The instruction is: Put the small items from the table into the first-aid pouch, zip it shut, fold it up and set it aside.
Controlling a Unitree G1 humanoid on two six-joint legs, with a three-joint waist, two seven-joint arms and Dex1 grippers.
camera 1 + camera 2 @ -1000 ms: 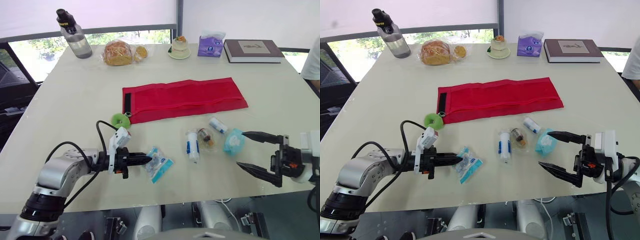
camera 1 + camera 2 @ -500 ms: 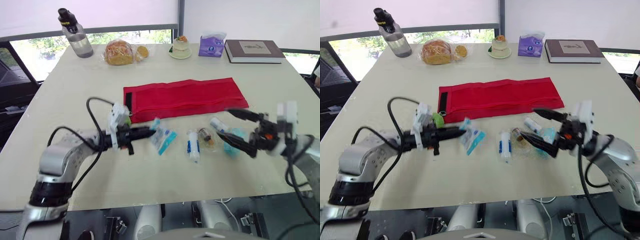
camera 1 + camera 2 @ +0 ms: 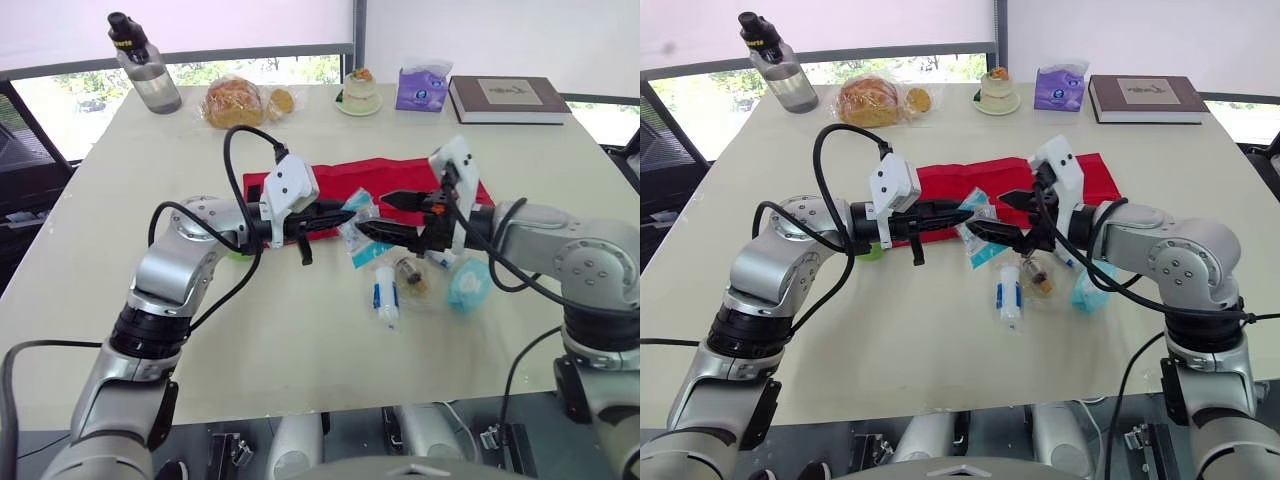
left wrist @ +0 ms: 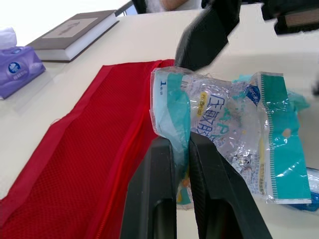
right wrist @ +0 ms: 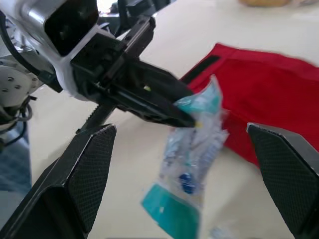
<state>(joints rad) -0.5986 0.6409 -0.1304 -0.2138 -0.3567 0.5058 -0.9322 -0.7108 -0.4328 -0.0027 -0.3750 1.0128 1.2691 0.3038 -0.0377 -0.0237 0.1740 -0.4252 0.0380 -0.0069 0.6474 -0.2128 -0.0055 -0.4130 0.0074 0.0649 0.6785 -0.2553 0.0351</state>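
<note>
I need to grab the clear packet with my right gripper by its free lower end, because the fingers of my left gripper cover the packet's upper end.
The red first-aid pouch lies flat mid-table. My left gripper is shut on a clear-and-teal packet, held just above the pouch's front edge. The left wrist view shows both fingers pinching the packet over the red mesh. My right gripper is open, its fingers spread on either side of the packet. On the table in front lie a white tube, a small vial, a white roll and a teal packet.
Along the table's far edge stand a water bottle, bagged bread, a small dessert on a plate, a purple tissue pack and a brown book. A green ring peeks from under my left arm.
My left gripper lifted the packet from near the front edge up to the pouch. My right gripper swung in from the front right and now brackets the packet.
</note>
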